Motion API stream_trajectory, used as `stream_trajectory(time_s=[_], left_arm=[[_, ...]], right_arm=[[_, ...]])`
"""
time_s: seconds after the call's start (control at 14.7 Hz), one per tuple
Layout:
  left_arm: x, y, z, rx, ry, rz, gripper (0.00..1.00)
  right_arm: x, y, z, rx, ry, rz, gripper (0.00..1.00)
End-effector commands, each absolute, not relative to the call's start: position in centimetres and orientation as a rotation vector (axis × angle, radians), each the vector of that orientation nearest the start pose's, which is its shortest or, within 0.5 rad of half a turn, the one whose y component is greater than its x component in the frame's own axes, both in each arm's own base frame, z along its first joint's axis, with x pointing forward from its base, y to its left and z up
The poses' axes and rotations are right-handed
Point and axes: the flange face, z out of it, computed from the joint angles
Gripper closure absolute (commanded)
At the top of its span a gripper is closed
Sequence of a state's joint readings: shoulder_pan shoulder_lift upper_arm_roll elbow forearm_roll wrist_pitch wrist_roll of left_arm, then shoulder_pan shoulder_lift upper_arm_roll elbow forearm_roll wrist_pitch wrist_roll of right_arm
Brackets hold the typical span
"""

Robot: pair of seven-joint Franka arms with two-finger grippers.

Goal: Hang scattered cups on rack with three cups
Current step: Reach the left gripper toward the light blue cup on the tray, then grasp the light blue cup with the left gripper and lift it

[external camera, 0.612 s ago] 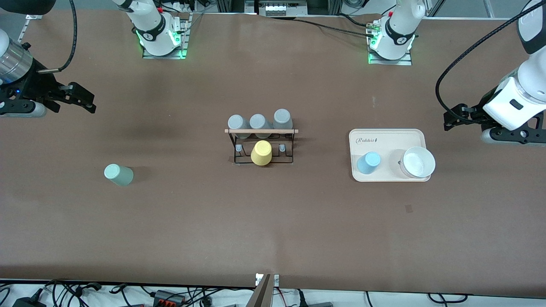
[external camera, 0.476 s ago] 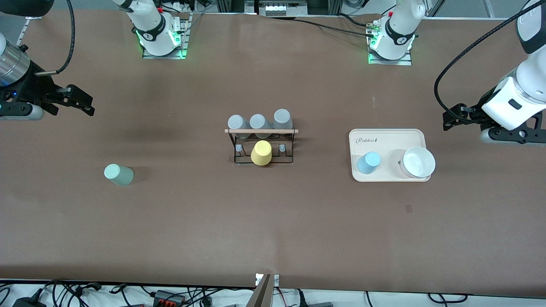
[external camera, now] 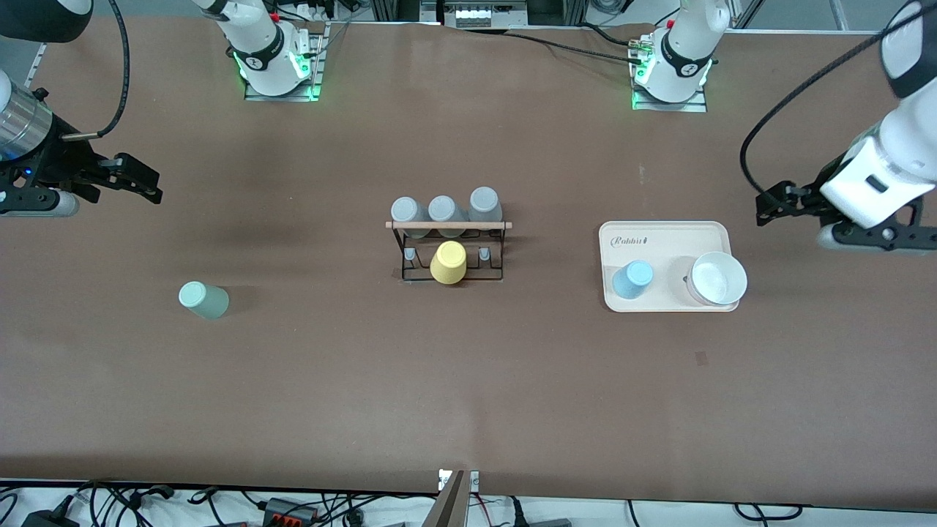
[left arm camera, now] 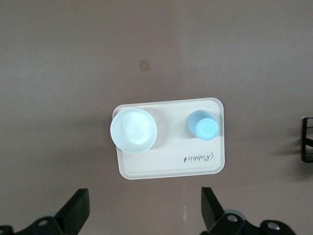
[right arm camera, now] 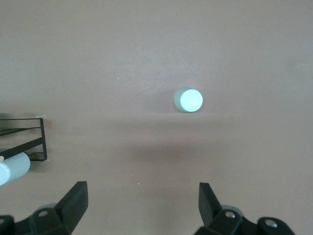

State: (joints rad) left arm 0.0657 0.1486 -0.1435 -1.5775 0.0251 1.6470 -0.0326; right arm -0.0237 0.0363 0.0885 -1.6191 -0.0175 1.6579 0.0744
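Observation:
I need to grab the light blue cup by its closed base end [external camera: 639, 273] with my left gripper next. Then I can hang the cup on the black wire rack [external camera: 476, 225].
The pale sage green cup [external camera: 203, 299] stands on the table toward the right arm's end; it also shows in the right wrist view [right arm camera: 189, 100]. The light blue cup [external camera: 632, 279] stands on a cream tray [external camera: 673, 238]; it also shows in the left wrist view [left arm camera: 202, 125]. The black wire rack [external camera: 476, 225] at the table's middle holds three grey cups [external camera: 443, 209] and a yellow cup [external camera: 449, 263]. My right gripper [external camera: 146, 183] is open and empty in the air, apart from the green cup. My left gripper [external camera: 767, 207] is open and empty beside the tray.
A white bowl [external camera: 718, 278] sits on the tray beside the blue cup; it also shows in the left wrist view [left arm camera: 133, 130]. A corner of the rack shows in the right wrist view [right arm camera: 29, 139].
My left gripper has drifted slightly toward the tray. My right gripper has shifted slightly toward the table's end. The cups have not moved.

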Motion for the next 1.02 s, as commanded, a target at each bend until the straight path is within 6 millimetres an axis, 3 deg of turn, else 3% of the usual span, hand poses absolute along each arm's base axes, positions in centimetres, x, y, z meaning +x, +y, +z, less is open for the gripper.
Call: stream_trajectory(time_s=[0.0, 0.14, 0.27, 0.54, 0.68, 0.82, 0.95], left_arm=[[61.3, -4.3, 50.5, -3.206, 0.058, 0.219, 0.0], [62.4, -5.6, 46.7, -3.221, 0.083, 0.302, 0.0], [64.0, -8.1, 42.8, -3.217, 0.139, 0.275, 0.0], [65.8, -10.8, 32.9, -3.224, 0.176, 0.319, 0.0], [65.3, -10.9, 29.8, -3.231, 0.158, 0.345, 0.0], [63.4, -11.2, 25.7, -3.235, 0.092, 0.273, 0.0], [62.3, -12.1, 24.2, -3.238, 0.098, 0.278, 0.0]], right_arm=[[56.9, 3.4, 59.9, -3.186, 0.008, -0.013, 0.0], [57.0, 3.3, 59.7, -3.187, 0.012, -0.006, 0.0], [56.9, 3.2, 59.5, -3.187, 0.015, 0.014, 0.0], [56.9, 3.3, 59.6, -3.187, 0.017, 0.009, 0.0], [57.0, 3.5, 59.3, -3.189, 0.012, 0.016, 0.0], [57.0, 3.2, 59.2, -3.189, 0.017, 0.021, 0.0], [57.0, 3.1, 59.1, -3.189, 0.019, 0.023, 0.0]])
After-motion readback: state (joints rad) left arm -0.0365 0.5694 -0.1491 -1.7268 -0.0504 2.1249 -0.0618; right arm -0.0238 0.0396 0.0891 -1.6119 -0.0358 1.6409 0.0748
